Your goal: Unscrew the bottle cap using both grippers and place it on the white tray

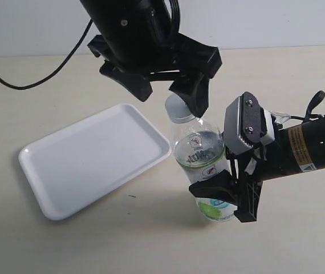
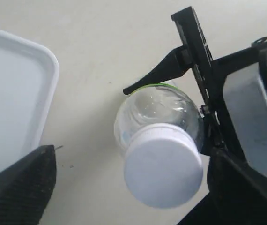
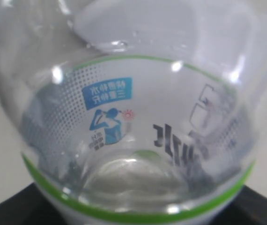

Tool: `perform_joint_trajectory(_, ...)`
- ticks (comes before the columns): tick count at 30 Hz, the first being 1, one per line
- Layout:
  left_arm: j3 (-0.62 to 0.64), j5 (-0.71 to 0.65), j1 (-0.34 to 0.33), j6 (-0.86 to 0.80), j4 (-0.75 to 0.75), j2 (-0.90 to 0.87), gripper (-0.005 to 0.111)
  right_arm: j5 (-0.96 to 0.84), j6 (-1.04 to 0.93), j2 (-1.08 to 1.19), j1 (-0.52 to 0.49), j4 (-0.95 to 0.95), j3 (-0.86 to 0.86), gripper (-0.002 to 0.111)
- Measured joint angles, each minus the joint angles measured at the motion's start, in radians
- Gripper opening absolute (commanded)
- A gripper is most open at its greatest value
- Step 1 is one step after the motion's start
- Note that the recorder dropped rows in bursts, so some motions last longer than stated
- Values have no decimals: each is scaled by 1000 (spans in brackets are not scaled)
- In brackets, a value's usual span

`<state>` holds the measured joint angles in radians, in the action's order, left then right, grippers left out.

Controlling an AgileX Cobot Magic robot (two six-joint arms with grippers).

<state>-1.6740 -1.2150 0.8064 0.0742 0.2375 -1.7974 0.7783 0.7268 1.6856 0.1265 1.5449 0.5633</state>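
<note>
My left gripper grips the bottle by its white cap (image 1: 177, 109) next, to unscrew the cap for the white tray (image 1: 94, 160).
The clear bottle (image 1: 199, 154) with its green-and-white label leans slightly, and my right gripper (image 1: 228, 197) is shut on its lower body. The label fills the right wrist view, where the bottle (image 3: 133, 117) sits between black fingers (image 3: 2, 208) at the frame's corners. The white bottle cap (image 1: 177, 109) is on the neck. My left gripper (image 1: 168, 94) hangs over it, open, one finger on each side. In the left wrist view the cap (image 2: 164, 171) lies close to one finger (image 2: 239, 192) and well apart from the other finger (image 2: 18, 185).
The white tray (image 1: 94, 160) lies on the beige table left of the bottle, and its rounded corner (image 2: 44, 70) shows in the left wrist view. A black cable (image 1: 31, 80) runs across the table's far left. The right arm's grey-white block (image 1: 245, 123) stands close beside the bottle's shoulder.
</note>
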Motion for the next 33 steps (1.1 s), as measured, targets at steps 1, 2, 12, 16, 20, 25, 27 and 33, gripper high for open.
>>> perform_joint_trajectory(1,0,-2,0,-29,0,4,83,0,3,0,0,0,0,0)
perform_joint_trajectory(2,0,-2,0,-59,0,7,83,0,7,0,0,0,0,0)
perform_joint_trajectory(12,-2,-6,2,-407,62,21,82,0,38,0,0,0,0,0)
perform_joint_trajectory(16,-2,-8,2,-493,66,21,82,0,42,0,0,0,0,0)
perform_joint_trajectory(20,-2,-8,2,-556,66,21,82,0,42,0,0,0,0,0)
perform_joint_trajectory(25,-4,-8,2,-610,70,-3,82,0,42,0,0,0,0,0)
perform_joint_trajectory(27,-4,-8,2,-626,70,-14,80,0,42,0,0,0,0,0)
perform_joint_trajectory(33,-4,-8,2,-642,76,-16,65,0,42,0,0,0,0,0)
